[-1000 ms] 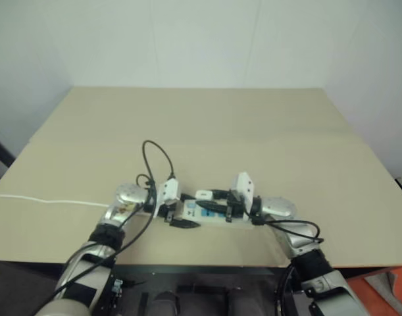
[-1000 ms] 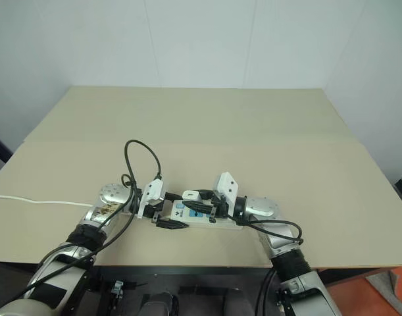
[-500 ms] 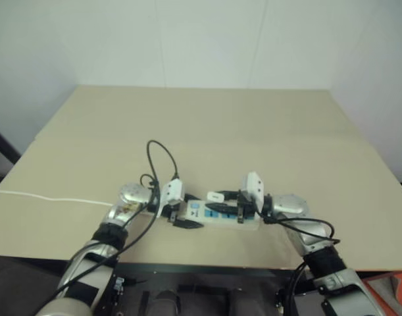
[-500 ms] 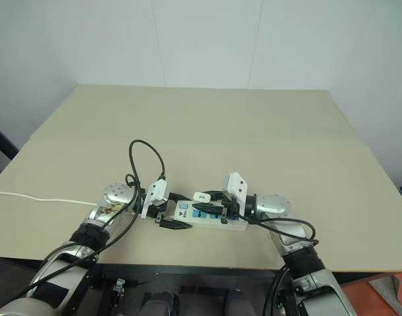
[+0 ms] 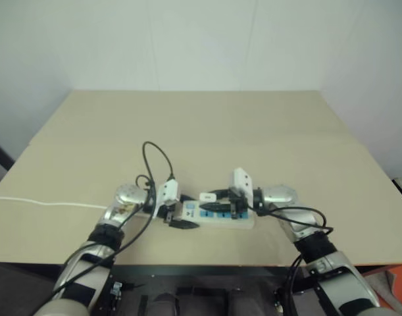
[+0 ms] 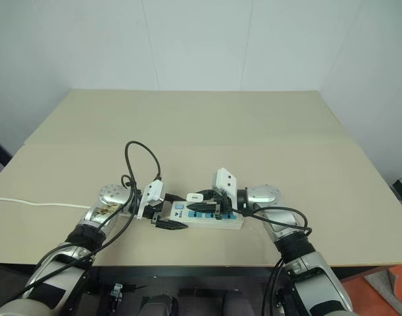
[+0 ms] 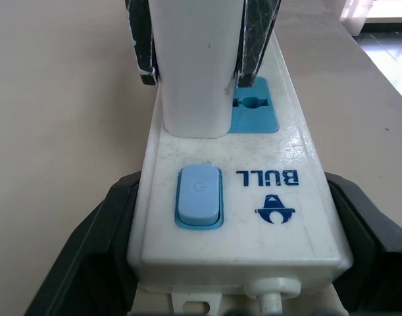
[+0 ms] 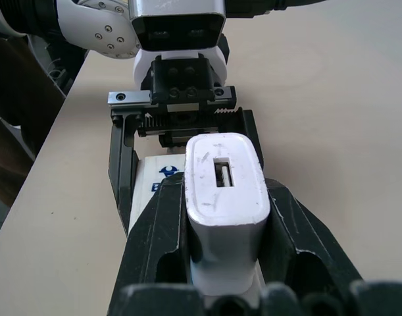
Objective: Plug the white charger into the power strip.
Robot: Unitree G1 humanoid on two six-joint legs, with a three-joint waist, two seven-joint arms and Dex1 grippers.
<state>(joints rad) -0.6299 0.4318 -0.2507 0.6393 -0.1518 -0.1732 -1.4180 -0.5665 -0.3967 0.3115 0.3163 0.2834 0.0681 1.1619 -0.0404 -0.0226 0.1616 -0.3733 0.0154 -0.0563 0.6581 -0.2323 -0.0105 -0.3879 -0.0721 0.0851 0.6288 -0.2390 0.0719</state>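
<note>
The white charger (image 5: 208,197) (image 8: 224,191) stands upright on the power strip. It would stay plugged in if my right gripper opened now, so it is time to let go.
The power strip (image 5: 217,215) lies flat near the table's front edge. My left gripper (image 5: 175,216) is shut on the power strip at its switch end (image 7: 199,196), a black finger (image 7: 89,263) on each long side. The white charger (image 8: 224,191) stands upright on the strip by the blue socket panel (image 7: 256,112) nearest the switch. My right gripper (image 6: 204,203) is shut on the white charger, reaching in from the right. The charger's base (image 7: 194,122) sits against the strip's face. Its prongs are hidden.
The strip's thin white cord (image 5: 49,203) runs left across the tan table (image 5: 201,131) to its edge. A black cable loop (image 5: 158,155) rises above my left wrist. The table's front edge (image 5: 207,266) lies just behind both arms.
The camera view swayed. My right wrist has turned a little with the charger still held over the strip's switch end. The left gripper and the strip have kept still.
</note>
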